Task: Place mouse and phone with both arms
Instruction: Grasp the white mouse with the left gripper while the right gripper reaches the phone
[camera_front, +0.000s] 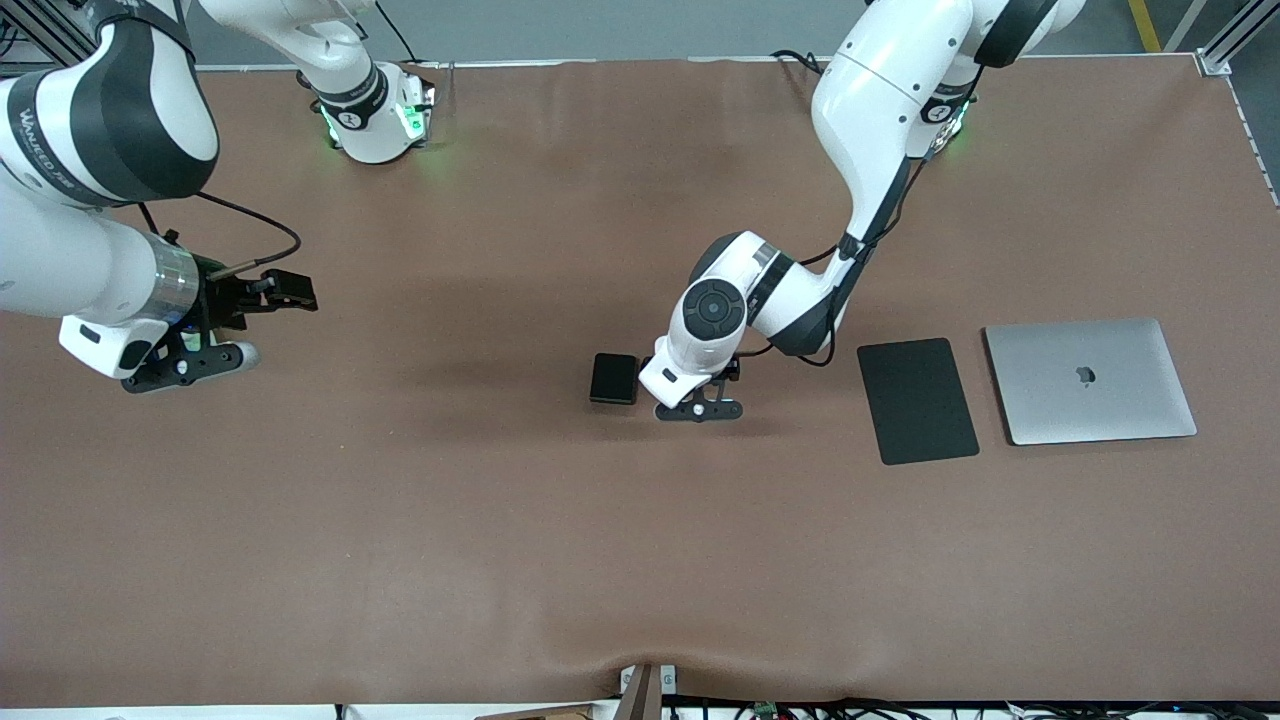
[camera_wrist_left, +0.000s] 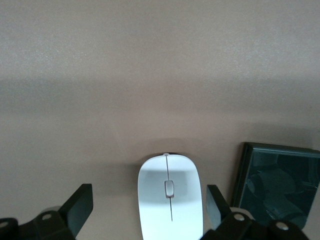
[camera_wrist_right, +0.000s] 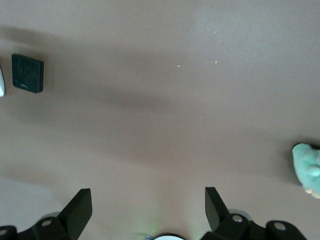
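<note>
I need to lower my left gripper first and then close it on the white mouse, because its fingers are still above the mouse's sides.
The white mouse (camera_wrist_left: 170, 197) lies on the brown table between the spread fingers of my left gripper (camera_wrist_left: 149, 200), nearer one finger than the other; neither finger touches it. In the front view the left gripper (camera_front: 700, 405) sits low over the table's middle, and the left hand hides the mouse. The black phone (camera_front: 613, 378) lies flat right beside it, toward the right arm's end; it also shows beside the mouse as the phone (camera_wrist_left: 280, 185) in the left wrist view. My right gripper (camera_front: 190, 365) hangs open over bare table at the right arm's end, holding nothing (camera_wrist_right: 148, 202).
A flat black mouse pad (camera_front: 917, 400) and a shut silver laptop (camera_front: 1090, 380) lie side by side toward the left arm's end. The right wrist view shows the phone (camera_wrist_right: 27, 73) small in the distance and a pale green shape (camera_wrist_right: 307, 170) at its edge.
</note>
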